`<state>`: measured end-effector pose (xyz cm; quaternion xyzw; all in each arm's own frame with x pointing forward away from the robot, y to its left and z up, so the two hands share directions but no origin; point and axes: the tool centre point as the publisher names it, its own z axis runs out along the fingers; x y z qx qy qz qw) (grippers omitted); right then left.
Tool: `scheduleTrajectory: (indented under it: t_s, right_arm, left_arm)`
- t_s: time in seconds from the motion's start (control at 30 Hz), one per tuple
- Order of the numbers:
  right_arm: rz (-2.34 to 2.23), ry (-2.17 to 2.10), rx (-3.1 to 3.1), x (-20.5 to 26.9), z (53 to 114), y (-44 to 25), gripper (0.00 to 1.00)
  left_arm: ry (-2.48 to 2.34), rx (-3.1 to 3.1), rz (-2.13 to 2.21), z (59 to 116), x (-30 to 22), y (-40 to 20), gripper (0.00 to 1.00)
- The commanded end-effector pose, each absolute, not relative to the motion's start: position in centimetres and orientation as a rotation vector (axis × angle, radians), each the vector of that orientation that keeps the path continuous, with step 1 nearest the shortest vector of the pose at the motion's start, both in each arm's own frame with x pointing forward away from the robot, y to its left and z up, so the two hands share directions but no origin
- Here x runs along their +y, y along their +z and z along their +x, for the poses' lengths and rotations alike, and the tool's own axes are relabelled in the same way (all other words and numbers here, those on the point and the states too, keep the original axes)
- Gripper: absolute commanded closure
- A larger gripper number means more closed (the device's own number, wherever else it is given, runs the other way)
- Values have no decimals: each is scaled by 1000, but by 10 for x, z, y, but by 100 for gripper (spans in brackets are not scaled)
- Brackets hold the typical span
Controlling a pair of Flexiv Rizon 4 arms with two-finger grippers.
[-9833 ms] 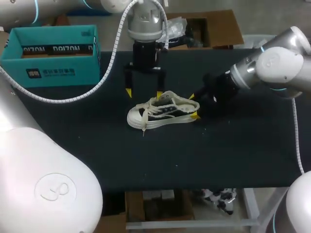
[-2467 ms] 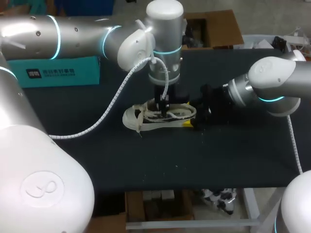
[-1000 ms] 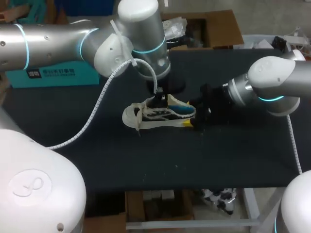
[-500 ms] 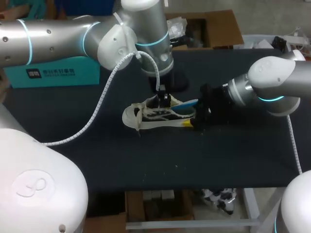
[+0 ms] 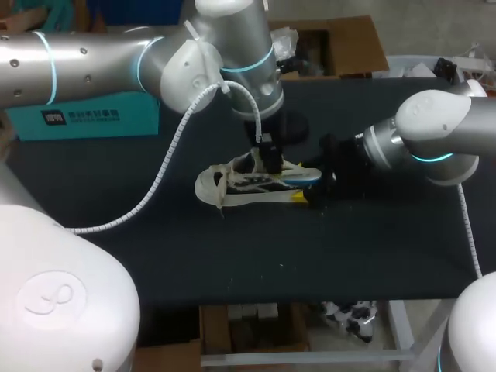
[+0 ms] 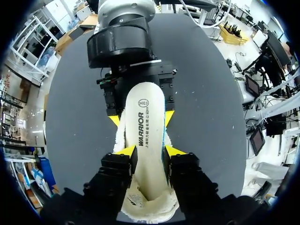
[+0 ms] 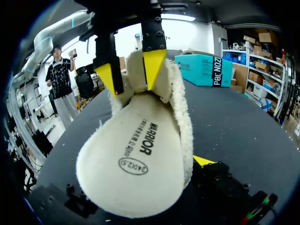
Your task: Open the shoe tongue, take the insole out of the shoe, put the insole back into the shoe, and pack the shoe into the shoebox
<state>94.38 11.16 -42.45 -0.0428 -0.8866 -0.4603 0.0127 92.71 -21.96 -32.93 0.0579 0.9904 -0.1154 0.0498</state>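
My left gripper grips the cream insole by its printed middle (image 6: 149,146) next, to take the insole out of the shoe (image 6: 151,212).
A white sneaker (image 5: 232,186) with fleece lining stands upright on its sole mid-table, toe to the left. Its insole (image 5: 301,175), blue on one face and white with print on the other (image 6: 145,136), pokes out past the heel. My left gripper (image 5: 271,161) hangs over the shoe's opening. It is partly closed, with the insole pinched by its edges between its yellow fingertips (image 6: 126,151). My right gripper (image 5: 314,190) is shut on the shoe's heel from both sides. In the right wrist view the insole (image 7: 136,164) hides one fingertip; the other fingertip (image 7: 204,161) shows beside the fleece.
The teal shoebox (image 5: 77,116) stands at the table's back left, partly behind my left arm; it also shows in the right wrist view (image 7: 206,70). Black tabletop (image 5: 271,256) stretches in front of the shoe.
My left gripper shifted toward the heel and its jaws closed partway. The insole's heel end sank from a raised tilt and now lies out over the heel. The right arm shifted a little and came lower.
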Motion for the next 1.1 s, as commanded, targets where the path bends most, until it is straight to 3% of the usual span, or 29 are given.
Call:
scheduleTrajectory:
  t_s: [0.03, 0.73, 1.1]
  right_arm:
    - [-130, -1440, -2761, 112, 939, -430, 100]
    - [-130, -1440, -2761, 112, 939, -430, 100]
    - [-130, -1440, -2761, 112, 939, -430, 100]
  left_arm:
    - [-363, 2977, 212, 914, -221, -330, 62]
    - [-359, 2935, 307, 929, -265, -359, 58]
    - [-361, 2919, 257, 940, -263, -353, 60]
